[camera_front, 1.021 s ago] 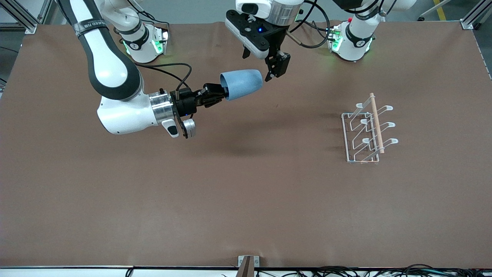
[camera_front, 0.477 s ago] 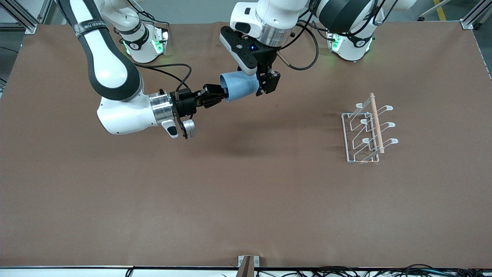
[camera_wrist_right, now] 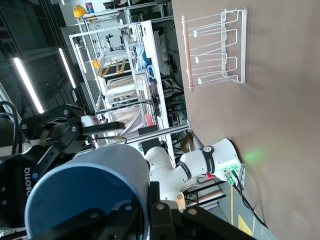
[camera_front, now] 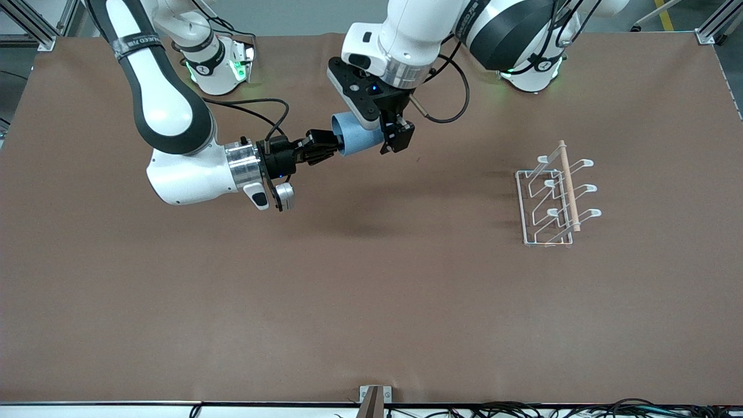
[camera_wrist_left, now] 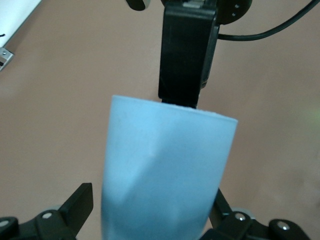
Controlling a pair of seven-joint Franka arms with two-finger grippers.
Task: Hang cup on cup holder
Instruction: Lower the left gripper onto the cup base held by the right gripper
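Next, the left gripper grabs the light-blue cup by its base end (camera_wrist_left: 150, 220) to hang the cup on the cup holder.
The light-blue cup (camera_front: 353, 139) hangs in the air, lying sideways over the table's middle. My right gripper (camera_front: 332, 145) is shut on its rim, one finger inside and one outside, as the right wrist view shows (camera_wrist_right: 150, 210) with the cup (camera_wrist_right: 85, 190). My left gripper (camera_front: 383, 138) reaches down over the cup's base end, open, with a finger on each side of the cup (camera_wrist_left: 165, 170); in the left wrist view (camera_wrist_left: 150, 205) a gap shows at one finger. The white wire cup holder (camera_front: 548, 200) stands toward the left arm's end, also in the right wrist view (camera_wrist_right: 220, 45).
The brown table (camera_front: 371, 302) carries only the cup holder. The two arms' bases (camera_front: 217, 64) (camera_front: 531, 64) stand along the edge farthest from the front camera. A small bracket (camera_front: 374, 397) sits at the nearest edge.
My left gripper has come down and along the cup toward the right arm, from beside the base to straddling its body. The right arm and cup have barely moved.
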